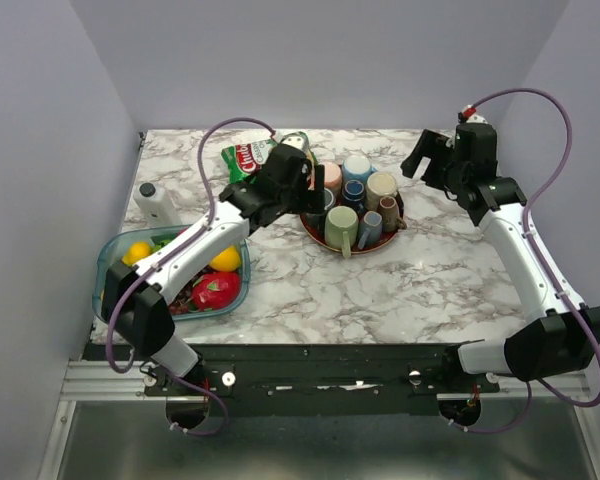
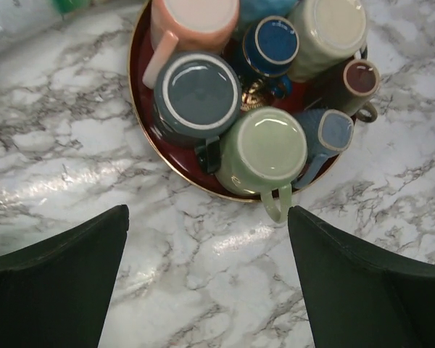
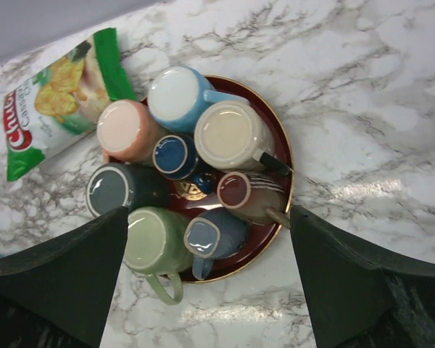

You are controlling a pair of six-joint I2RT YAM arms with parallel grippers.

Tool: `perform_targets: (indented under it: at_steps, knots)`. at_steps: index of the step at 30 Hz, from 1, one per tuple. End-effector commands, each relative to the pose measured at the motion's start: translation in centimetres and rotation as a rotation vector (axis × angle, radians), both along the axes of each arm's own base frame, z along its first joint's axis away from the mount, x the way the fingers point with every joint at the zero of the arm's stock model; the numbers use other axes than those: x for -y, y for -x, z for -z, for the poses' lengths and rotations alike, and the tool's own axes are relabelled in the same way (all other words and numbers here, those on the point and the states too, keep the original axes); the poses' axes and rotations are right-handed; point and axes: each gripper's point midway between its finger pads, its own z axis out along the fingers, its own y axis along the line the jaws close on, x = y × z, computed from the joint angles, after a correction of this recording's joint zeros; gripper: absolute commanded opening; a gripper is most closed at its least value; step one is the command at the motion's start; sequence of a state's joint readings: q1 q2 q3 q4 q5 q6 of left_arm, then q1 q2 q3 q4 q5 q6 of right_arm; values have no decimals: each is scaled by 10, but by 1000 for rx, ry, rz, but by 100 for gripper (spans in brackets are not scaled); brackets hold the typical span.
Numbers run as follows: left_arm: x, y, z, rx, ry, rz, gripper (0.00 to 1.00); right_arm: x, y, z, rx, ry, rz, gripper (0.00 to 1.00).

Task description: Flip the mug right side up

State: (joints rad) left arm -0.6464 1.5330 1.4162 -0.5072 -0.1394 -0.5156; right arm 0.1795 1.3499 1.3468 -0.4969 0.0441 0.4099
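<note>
The left gripper pinches the green mug's jutting handle near its base end next, and the rest stays free for my right gripper to turn upright.
Several mugs stand upside down, bases up, packed on a dark red tray [image 1: 313,231]. Among them are a green mug [image 1: 342,228] [image 2: 264,151] [image 3: 156,241], a dark grey one [image 2: 196,96] [image 3: 110,189], a pink one [image 3: 122,127], a cream one [image 3: 226,135], a brown one [image 3: 241,191] and a blue-grey one [image 3: 210,236]. My left gripper [image 1: 306,196] [image 2: 206,279] hovers open over the marble just beside the tray's left edge, with nothing between its fingers. High at the tray's right, my right gripper [image 1: 426,158] [image 3: 206,286] is open and empty.
A green snack bag [image 1: 248,157] [image 3: 54,101] lies behind the tray on the left. A clear bin of fruit [image 1: 115,252] sits at the front left under the left arm, with a white bottle [image 1: 158,203] behind it. Walls close the table on three sides.
</note>
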Motion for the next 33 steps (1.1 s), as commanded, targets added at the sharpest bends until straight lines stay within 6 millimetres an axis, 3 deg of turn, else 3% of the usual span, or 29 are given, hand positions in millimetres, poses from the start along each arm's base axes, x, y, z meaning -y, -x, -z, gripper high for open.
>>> perform_targets:
  at_steps: [1, 3, 6, 7, 9, 16, 22, 28, 33]
  knots:
    - [21, 4, 26, -81, -99, -79, 98, 33, 13, 15, -77, 49, 189, 98]
    - [42, 6, 24, -84, -77, -49, 95, 39, 18, 19, -98, 71, 213, 98]
    - [68, 12, 40, -137, -64, -27, 89, 48, 27, 23, -131, 102, 248, 98]
    - [70, 14, 52, -166, -88, -31, 87, 50, 30, 24, -136, 110, 256, 98]
    - [79, 17, 55, -184, -86, -34, 83, 56, 37, 26, -142, 125, 273, 98]
    - [97, 28, 85, -249, -88, -37, 80, 63, 53, 42, -176, 130, 291, 99]
    - [108, 24, 104, -276, -62, -89, 78, 61, 67, 58, -219, 122, 277, 99]
    - [118, 21, 124, -292, -78, -119, 69, 62, 74, 56, -217, 136, 259, 99]
    - [114, 11, 124, -262, -121, -167, 65, 61, 75, 55, -219, 134, 245, 99]
